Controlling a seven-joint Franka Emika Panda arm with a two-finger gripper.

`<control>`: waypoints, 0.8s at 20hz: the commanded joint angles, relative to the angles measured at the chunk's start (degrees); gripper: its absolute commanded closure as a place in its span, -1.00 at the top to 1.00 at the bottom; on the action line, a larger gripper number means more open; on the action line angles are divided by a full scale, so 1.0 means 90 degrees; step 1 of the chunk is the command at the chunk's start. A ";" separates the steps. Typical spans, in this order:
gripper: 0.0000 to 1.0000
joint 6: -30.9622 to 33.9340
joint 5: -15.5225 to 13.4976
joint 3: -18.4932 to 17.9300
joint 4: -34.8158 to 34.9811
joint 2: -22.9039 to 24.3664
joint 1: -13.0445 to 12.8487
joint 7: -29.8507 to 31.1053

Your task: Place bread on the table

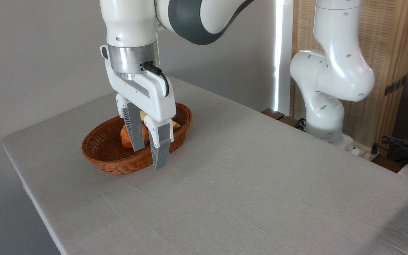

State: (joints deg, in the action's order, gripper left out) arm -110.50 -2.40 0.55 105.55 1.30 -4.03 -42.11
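Next, my gripper grabs the pale golden bread by its middle to put it out on the tabletop.
An oval brown wicker basket point(99, 154) sits on the grey-clothed table point(246, 184) toward its far left. My gripper point(148, 158) hangs open in front of and just above the basket's near rim, fingers pointing down, nothing held between them. The gripper's body hides most of a loaf of bread point(175, 124); a pale golden end shows by the basket's right wall, and another bit between the fingers. A small round orange bun point(125, 136) lies in the basket, partly behind my left finger point(134, 131).
The arm's white base point(326, 117) stands beyond the table's far right edge. Cables and dark gear point(406, 148) lie at the far right. A grey wall runs behind the table on the left.
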 commanded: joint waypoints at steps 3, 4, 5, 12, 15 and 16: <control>1.00 0.0012 -0.0124 0.0114 -0.0087 -0.0154 -0.0059 -0.0077; 1.00 0.0012 -0.0124 0.0182 -0.0087 -0.0212 -0.0186 -0.0067; 1.00 0.0012 -0.0153 0.0221 -0.0087 -0.0223 -0.0226 -0.0057; 1.00 0.0003 -0.0963 0.0583 -0.0019 -0.0242 -0.0694 -0.0048; 1.00 0.0012 -0.1119 0.0855 0.0098 -0.0232 -0.0792 -0.0048; 1.00 0.0022 -0.1187 0.0944 0.0157 -0.0223 -0.0812 -0.0038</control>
State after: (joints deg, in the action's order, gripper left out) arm -110.47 -10.51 7.13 105.79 -0.88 -10.48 -42.20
